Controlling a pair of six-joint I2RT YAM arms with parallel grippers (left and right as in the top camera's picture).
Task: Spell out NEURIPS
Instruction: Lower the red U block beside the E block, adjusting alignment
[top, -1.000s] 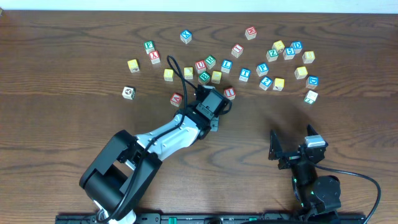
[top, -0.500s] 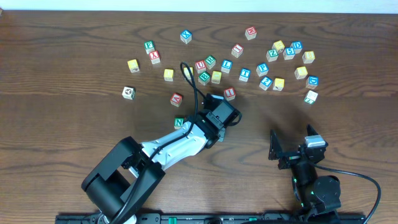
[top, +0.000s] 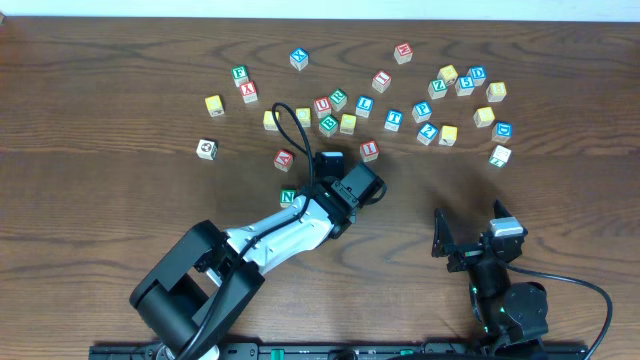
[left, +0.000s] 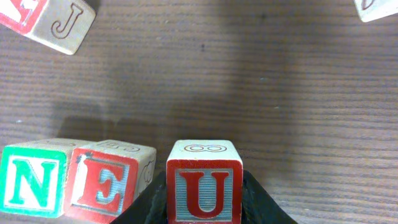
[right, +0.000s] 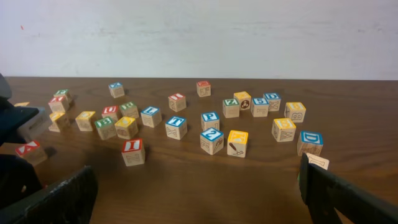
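Note:
The far lower edge of the U cube meets the tabletop level with the far lower edge of the E cube, so the left gripper needs to let go of the U cube.
My left gripper (left: 204, 214) is shut on a red-framed U cube (left: 204, 186), one black finger on each side of it. Just left of the U, across a narrow gap, a red E cube (left: 106, 185) and a green N cube (left: 31, 186) stand side by side in a row. From above only the N cube (top: 288, 198) shows; the left gripper (top: 340, 195) and its arm hide the E and the held U. A red I cube (top: 369, 150) and a blue P cube (right: 210, 120) stand loose farther back. My right gripper (top: 470, 240) is open and holds nothing.
Several loose letter cubes are scattered across the far half of the table, among them a red A cube (top: 284, 159), a second red U cube (top: 322, 104) and a cluster at the far right (top: 470, 85). A J cube (left: 62, 22) lies just beyond the row.
The left arm has swung right and toward the front with the U cube, uncovering the N cube. It has hardly moved in the last half second. The right arm is still.

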